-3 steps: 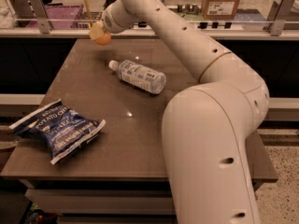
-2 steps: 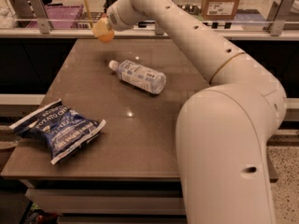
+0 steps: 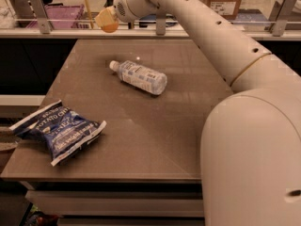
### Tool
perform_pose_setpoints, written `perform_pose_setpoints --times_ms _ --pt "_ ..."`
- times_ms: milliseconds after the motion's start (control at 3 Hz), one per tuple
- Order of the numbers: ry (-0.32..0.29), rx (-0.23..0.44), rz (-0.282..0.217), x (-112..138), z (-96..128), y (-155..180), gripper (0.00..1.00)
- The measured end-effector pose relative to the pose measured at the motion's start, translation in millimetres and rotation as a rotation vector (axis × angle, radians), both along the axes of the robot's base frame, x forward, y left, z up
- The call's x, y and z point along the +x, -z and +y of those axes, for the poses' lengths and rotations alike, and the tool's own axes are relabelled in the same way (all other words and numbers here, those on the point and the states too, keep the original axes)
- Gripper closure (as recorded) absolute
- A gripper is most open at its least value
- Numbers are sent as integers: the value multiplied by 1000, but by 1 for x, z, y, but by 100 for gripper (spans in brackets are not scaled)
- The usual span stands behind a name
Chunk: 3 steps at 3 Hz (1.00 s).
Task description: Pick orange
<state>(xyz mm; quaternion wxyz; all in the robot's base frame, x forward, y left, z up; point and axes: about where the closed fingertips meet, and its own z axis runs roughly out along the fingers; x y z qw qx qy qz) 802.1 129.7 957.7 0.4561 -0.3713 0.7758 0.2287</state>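
I should keep holding the orange with my gripper and raise it about 6 cm first, because the orange's lower edge is only just above the far edge of the table in the camera view. It's too early to let go.
The orange (image 3: 111, 28) is a small round orange fruit at the top left, held up in the air over the table's far edge. My gripper (image 3: 106, 20) is at the end of the white arm that reaches in from the right, and it is shut on the orange. Its pale yellowish fingers (image 3: 103, 16) cover the top of the fruit, so only the lower part shows. The orange does not touch the brown table (image 3: 155, 126).
A clear water bottle (image 3: 139, 77) lies on its side at the middle back of the table. A blue chip bag (image 3: 59, 130) lies at the front left edge. A rail with metal posts (image 3: 39, 5) runs behind the table. My white arm body (image 3: 254, 145) fills the right side.
The gripper with the orange has moved a little up and to the right. The arm has shifted to the right. The bottle and the chip bag have not moved.
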Motion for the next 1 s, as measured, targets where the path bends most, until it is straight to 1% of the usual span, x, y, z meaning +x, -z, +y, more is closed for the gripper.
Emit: perform_pose_setpoints --times_ms 333,667,1000 --pt "-9 7 -36 -8 -3 -24 100" --pt "-6 18 -91 -19 -6 -49 100" --pt "-1 28 -139 -29 -7 -65 100"
